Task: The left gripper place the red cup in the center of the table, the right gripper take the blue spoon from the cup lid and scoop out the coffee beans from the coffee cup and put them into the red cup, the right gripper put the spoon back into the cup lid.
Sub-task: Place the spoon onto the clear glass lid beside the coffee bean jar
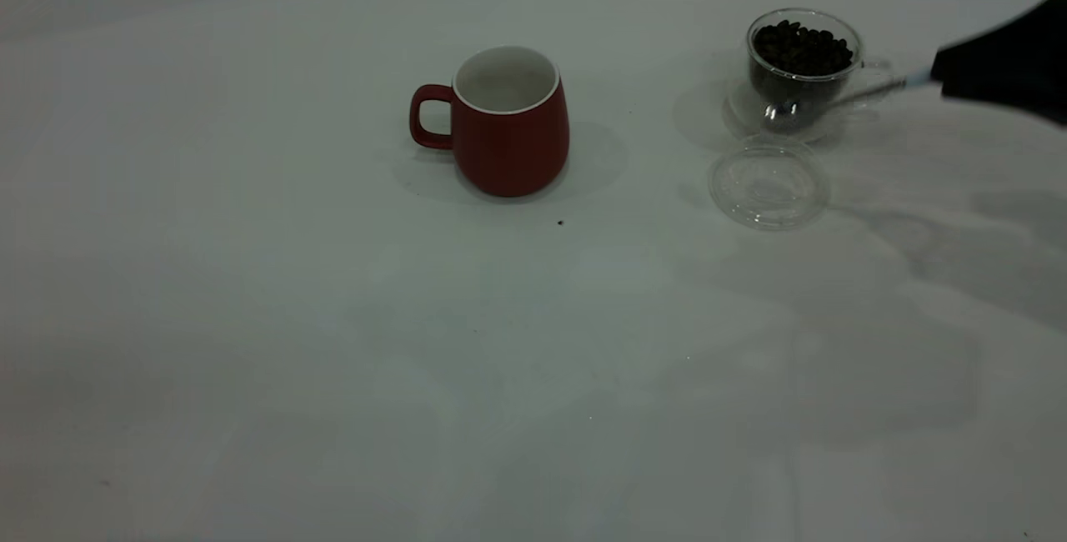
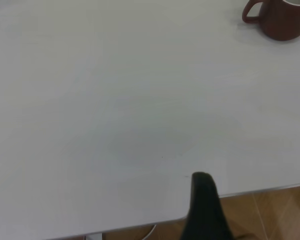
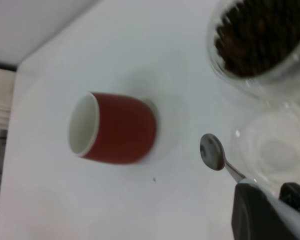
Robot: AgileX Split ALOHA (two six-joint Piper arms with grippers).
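I need to keep holding the spoon with my right gripper and lower it about 8 cm before I let go, because the spoon's metal bowl is hanging in the air above the clear cup lid.
The red cup stands upright and empty at the table's middle, handle to the left; it also shows in the left wrist view and the right wrist view. The glass coffee cup full of beans stands at the far right. The clear cup lid lies empty in front of it. My right gripper is shut on the blue spoon's handle; the spoon hangs in the air, its empty bowl low in front of the coffee cup. One left finger shows over the table's edge.
A small dark speck lies on the white table just in front of the red cup. The table's edge and a wooden floor show beside the left finger.
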